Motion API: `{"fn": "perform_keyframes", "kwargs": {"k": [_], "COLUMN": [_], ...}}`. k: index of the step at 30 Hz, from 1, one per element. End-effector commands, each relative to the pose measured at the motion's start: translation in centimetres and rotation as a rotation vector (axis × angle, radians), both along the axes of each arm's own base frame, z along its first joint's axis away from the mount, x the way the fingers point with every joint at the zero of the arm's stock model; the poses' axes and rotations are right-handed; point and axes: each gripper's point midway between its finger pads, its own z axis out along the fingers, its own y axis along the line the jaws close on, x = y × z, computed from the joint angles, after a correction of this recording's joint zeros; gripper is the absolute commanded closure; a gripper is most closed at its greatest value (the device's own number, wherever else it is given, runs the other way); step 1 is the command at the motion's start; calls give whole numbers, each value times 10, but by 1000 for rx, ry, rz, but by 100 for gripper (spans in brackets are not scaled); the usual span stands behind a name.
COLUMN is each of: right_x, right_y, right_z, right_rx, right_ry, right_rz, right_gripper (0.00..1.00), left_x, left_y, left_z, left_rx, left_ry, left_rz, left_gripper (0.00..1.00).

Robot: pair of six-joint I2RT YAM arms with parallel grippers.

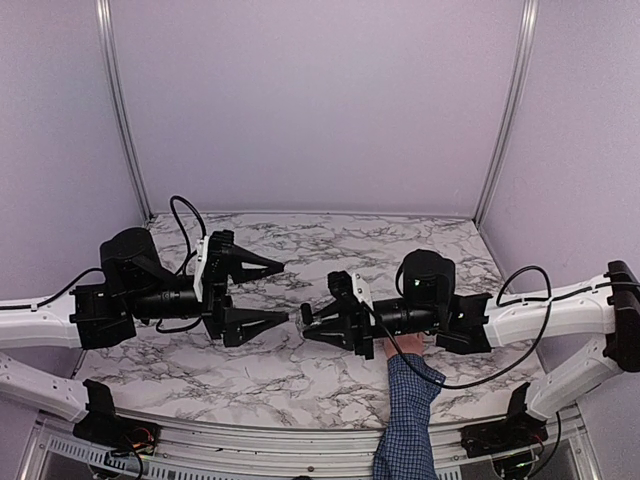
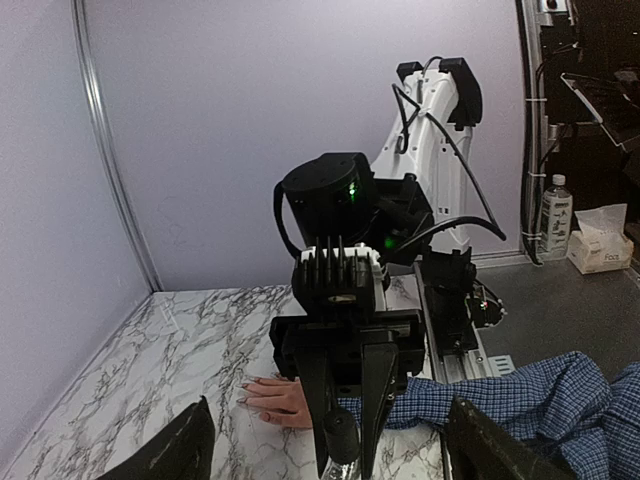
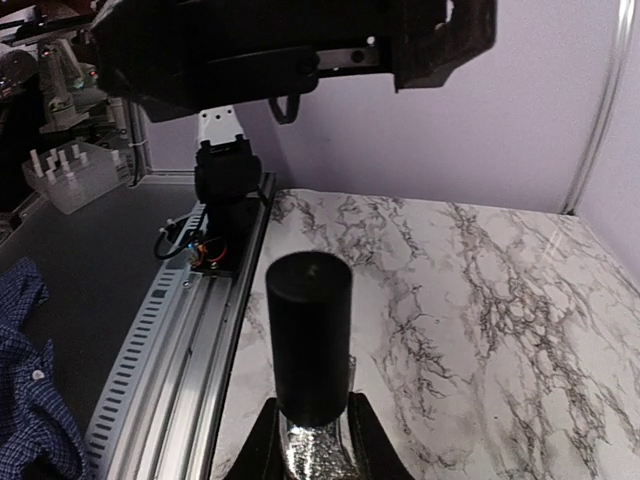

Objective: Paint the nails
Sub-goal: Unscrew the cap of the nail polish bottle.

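Note:
My left gripper should grab the bottle's black cap next and twist it open for painting, while the glittery body [image 3: 318,452] stays in my right gripper.
A pale hand [image 1: 405,346] with a blue checked sleeve [image 1: 405,420] lies flat on the marble table, mostly under my right arm. In the left wrist view the hand [image 2: 278,400] shows spread fingers with small nails [image 2: 244,386]. My right gripper [image 1: 308,325] is shut on a small bottle [image 1: 297,317] with a glittery grey body [image 3: 318,452] and a black cap [image 3: 308,340], held above the table with the cap pointing up. My left gripper [image 1: 286,292] is open wide and empty, its lower finger [image 1: 262,321] just left of the cap.
The marble table [image 1: 330,245] is walled by lilac panels behind and at both sides. A metal rail [image 3: 190,340] runs along the near edge. Off the table, a water bottle [image 2: 555,215] and a tissue box [image 2: 600,250] stand to the side.

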Motion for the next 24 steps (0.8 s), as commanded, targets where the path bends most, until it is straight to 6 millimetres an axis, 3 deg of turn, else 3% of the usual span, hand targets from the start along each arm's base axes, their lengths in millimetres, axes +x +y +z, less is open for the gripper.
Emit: {"fn": "perform_keyframes", "kwargs": {"k": [1, 10, 24], "right_x": [-49, -71, -81], "right_y": [-6, -7, -4], "right_z": [17, 31, 33], "right_rx": [23, 33, 42], "right_ry": [34, 60, 97], "right_rz": [280, 425, 492], "right_gripper": [100, 100, 100], "left_x": [-35, -49, -72], "left_y": [1, -17, -38], "left_z": [-3, -11, -14], "left_rx": [26, 63, 78], "left_ry": [-32, -7, -31], "left_rz": [-201, -341, -443], "left_gripper": [21, 31, 53]}}
